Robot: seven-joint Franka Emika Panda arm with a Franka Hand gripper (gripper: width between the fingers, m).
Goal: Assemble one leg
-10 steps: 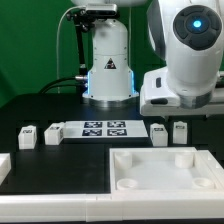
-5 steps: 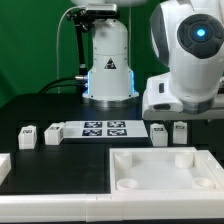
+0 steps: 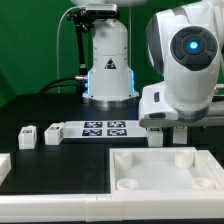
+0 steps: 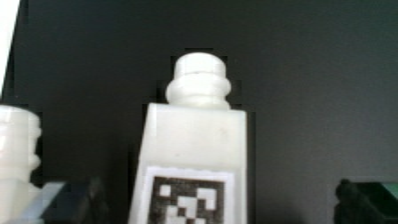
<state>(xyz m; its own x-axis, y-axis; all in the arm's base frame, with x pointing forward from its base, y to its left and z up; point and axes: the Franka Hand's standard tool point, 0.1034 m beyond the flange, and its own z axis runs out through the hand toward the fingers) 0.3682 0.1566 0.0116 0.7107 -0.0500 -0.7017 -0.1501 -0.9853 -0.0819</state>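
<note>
My gripper closes on the tagged white leg now, since in the wrist view my fingers stand low beside the leg's sides and closing now would catch the leg.
Four small white legs with square tags lie on the dark table. Two are on the exterior view's left [image 3: 28, 136] [image 3: 54, 132]. Two are on its right [image 3: 158, 136] [image 3: 181, 130], partly covered by the arm's hand. My gripper [image 4: 205, 205] is low over the right pair. In the wrist view one leg [image 4: 196, 140] lies flat between my two dark fingertips [image 4: 370, 200], its tag facing the camera and its knobbed end pointing away. A second leg [image 4: 15, 150] shows beside it. The jaws are wide apart and touch nothing.
The marker board [image 3: 100, 128] lies between the two pairs of legs. A large white square panel with corner sockets [image 3: 165, 172] lies in front. Another white part [image 3: 3, 166] shows at the exterior view's left edge. The robot base [image 3: 108, 65] stands behind.
The arm's hand has come down and shifted slightly to the exterior view's left, now covering the tops of the right pair of legs.
</note>
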